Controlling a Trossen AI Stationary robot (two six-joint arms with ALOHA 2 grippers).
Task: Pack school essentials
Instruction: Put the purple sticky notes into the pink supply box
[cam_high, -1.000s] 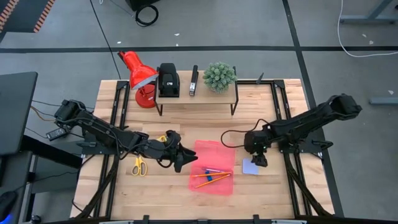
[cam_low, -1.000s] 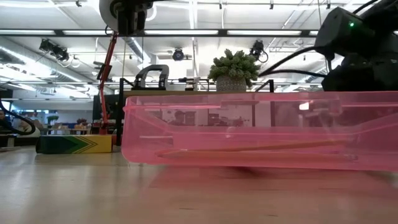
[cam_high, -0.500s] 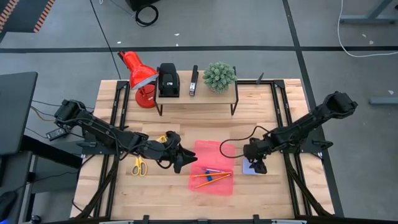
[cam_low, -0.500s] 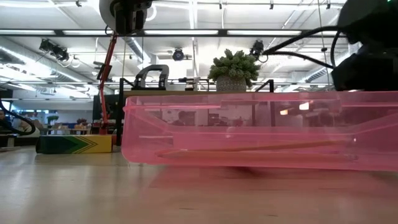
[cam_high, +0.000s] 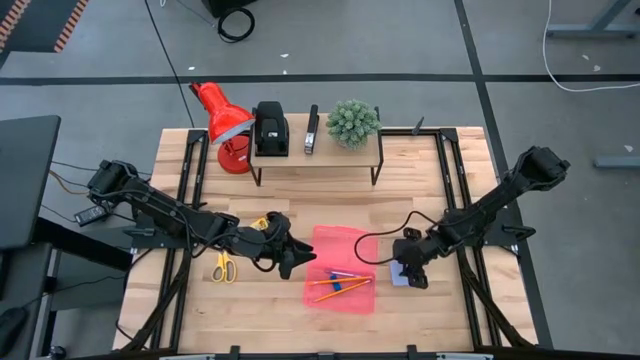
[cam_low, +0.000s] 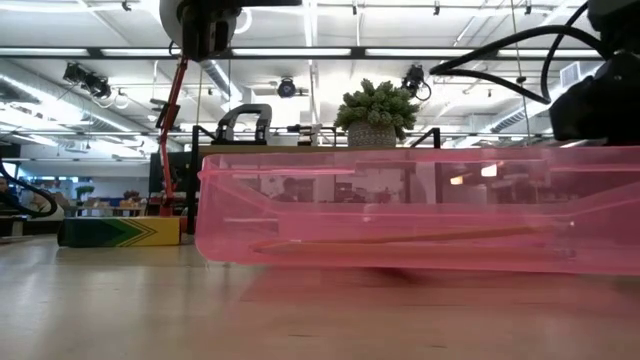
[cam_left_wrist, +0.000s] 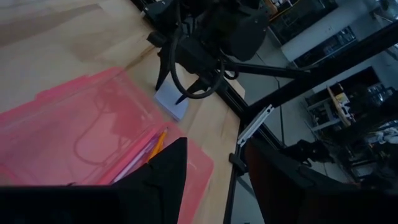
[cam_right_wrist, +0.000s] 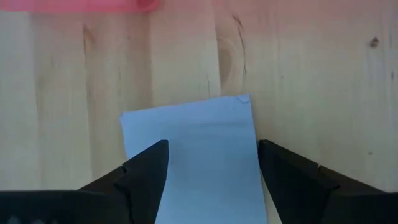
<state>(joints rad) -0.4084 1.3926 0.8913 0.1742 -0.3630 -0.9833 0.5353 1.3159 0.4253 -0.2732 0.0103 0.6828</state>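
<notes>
My right gripper will next grab the lavender-blue notepad through its thickness by one side edge, to pack the notepad (cam_high: 399, 274) into the pink tray (cam_high: 345, 250).
A pink see-through tray (cam_high: 345, 250) lies mid-table and holds two orange pencils (cam_high: 330, 293), a pinkish pen (cam_high: 343, 274) and a small blue eraser (cam_high: 337, 288). The lavender-blue notepad (cam_high: 399, 274) lies flat on the table right of the tray. My right gripper (cam_right_wrist: 211, 146) is open above it, pointing down, with a finger over each long side of the notepad (cam_right_wrist: 189, 155). My left gripper (cam_left_wrist: 214, 168) is open and empty, hovering at the tray's left edge (cam_high: 290, 258). The yellow-handled scissors (cam_high: 222, 266) and the crayon box (cam_low: 120, 231) lie on the table left of the tray.
A raised shelf (cam_high: 315, 155) at the far edge carries black desk devices (cam_high: 270, 130) and a small plant (cam_high: 353, 122); a red lamp (cam_high: 222, 115) stands beside it. A black cable (cam_high: 372, 245) loops over the tray's right side. Bare wood lies near the table's near edge.
My right gripper has moved toward the near edge of the table, from beside the notepad's far end to directly over the notepad, still open. The notepad, the tray and my left arm have stayed where they were.
</notes>
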